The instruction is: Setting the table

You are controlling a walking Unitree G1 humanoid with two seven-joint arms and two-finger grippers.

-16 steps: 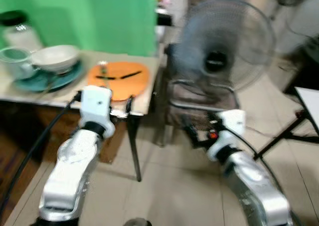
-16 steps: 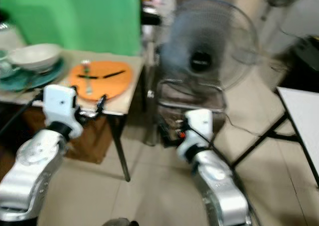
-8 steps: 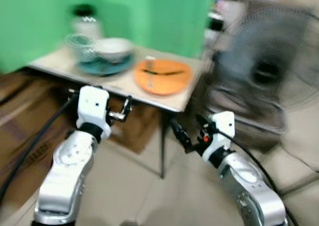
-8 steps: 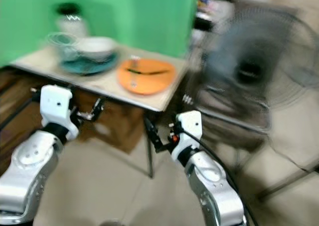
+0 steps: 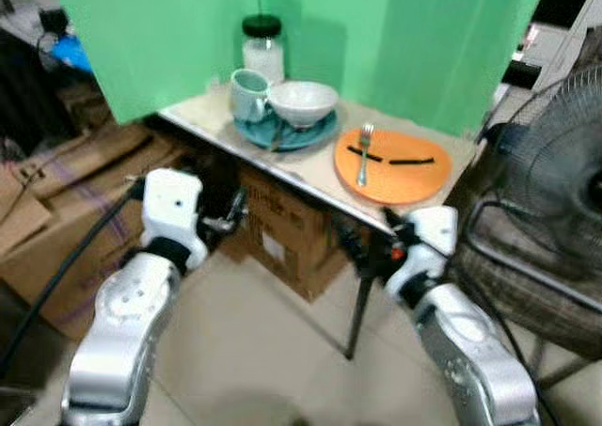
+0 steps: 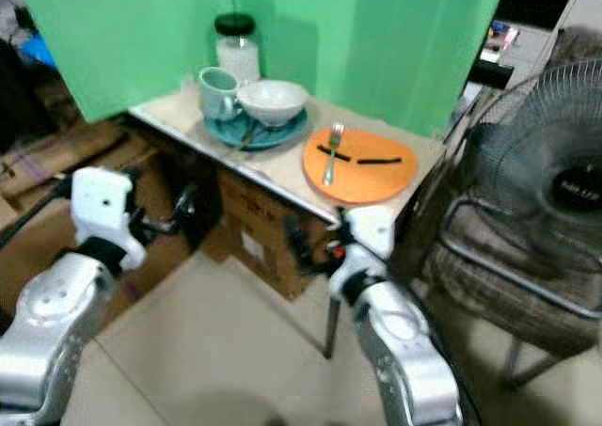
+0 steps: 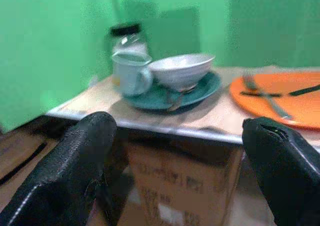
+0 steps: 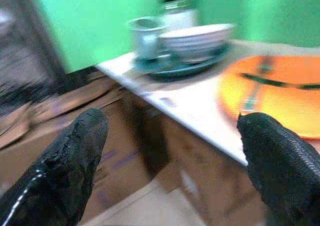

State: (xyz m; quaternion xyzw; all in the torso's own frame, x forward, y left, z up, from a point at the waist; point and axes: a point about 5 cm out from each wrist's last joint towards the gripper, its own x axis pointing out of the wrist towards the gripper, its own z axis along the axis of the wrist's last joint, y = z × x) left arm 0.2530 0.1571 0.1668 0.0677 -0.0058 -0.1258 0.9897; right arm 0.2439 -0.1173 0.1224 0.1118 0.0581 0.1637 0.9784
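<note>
I will set the table with the silver fork, so next I will grab it with my right gripper by its handle [image 5: 362, 170] [image 8: 250, 99]. The fork's teeth stay free that way.
A small table [image 5: 318, 165] stands against a green backdrop. On it lies an orange plate [image 5: 393, 167] with a fork [image 5: 363, 144] and a black utensil [image 5: 411, 161]. Beside it a teal plate [image 5: 282, 134] carries a white bowl [image 5: 303, 102] and a pale teal mug [image 5: 248, 95]. A glass jar [image 5: 262, 40] with a black lid stands behind them. My left gripper [image 5: 230, 221] is open short of the table's near edge, in front of the teal plate [image 7: 172, 94]. My right gripper [image 5: 362, 249] is open too, low in front of the orange plate [image 8: 272, 94]. Both hold nothing.
Cardboard boxes sit under the table [image 5: 292, 243] and on the floor to the left [image 5: 52, 210]. A large standing fan [image 5: 555, 177] and a padded chair [image 6: 513, 271] crowd the right side. Tiled floor [image 5: 254, 351] lies between me and the table.
The camera has swung left, so the table now sits centred and the fan has slid to the right edge. Both arms keep the same raised pose, grippers still open.
</note>
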